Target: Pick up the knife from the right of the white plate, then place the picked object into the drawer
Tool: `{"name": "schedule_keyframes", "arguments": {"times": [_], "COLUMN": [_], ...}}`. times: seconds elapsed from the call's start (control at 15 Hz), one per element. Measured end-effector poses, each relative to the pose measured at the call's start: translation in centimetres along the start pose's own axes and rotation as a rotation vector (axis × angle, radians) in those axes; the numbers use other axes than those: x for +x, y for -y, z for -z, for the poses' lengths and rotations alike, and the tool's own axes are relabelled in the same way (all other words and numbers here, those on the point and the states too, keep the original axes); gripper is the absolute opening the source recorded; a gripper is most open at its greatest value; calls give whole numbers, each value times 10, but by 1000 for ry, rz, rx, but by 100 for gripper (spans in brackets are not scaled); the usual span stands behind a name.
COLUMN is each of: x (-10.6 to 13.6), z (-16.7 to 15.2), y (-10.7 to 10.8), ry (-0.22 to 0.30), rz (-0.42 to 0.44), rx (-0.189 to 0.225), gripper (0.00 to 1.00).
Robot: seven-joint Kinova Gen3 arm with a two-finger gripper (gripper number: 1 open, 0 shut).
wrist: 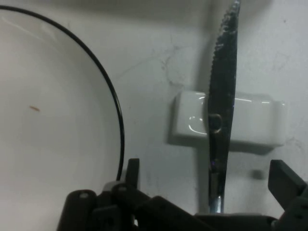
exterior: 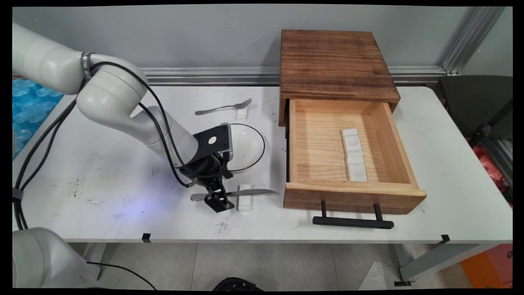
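Note:
The steel knife has to go from the table into the open drawer, so my gripper should grab the knife by its handle (exterior: 198,197) next.
A metal knife (exterior: 249,192) lies on the table with its blade resting across a small white rest (exterior: 244,200). My gripper (exterior: 217,201) is down at the knife's handle end, just left of the rest. In the hand view the knife (wrist: 222,96) runs up from between the two fingers (wrist: 285,179) over the white rest (wrist: 250,126). The gripper (wrist: 207,171) is open, its jaws standing wide on either side of the handle without touching it. A white plate with a black rim (exterior: 250,144) sits right behind the hand, and its rim (wrist: 115,110) fills the left of the hand view.
A fork (exterior: 223,107) leans on another small white rest (exterior: 242,113) at the back. To the right stands a wooden cabinet (exterior: 333,61) with its drawer (exterior: 352,196) pulled open, black handle (exterior: 353,222) toward the front, white rests (exterior: 354,155) inside.

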Motion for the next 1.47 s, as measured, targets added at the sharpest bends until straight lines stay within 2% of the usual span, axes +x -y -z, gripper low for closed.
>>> {"name": "schedule_keyframes", "arguments": {"times": [0.6, 0.67, 1.47], "x": [-3, -3, -8], "z": [2, 1, 6], "y": [1, 1, 0], "ry": [7, 7, 17], "rz": [2, 3, 5], "rx": [-10, -10, -21], "gripper": [100, 0, 0]}}
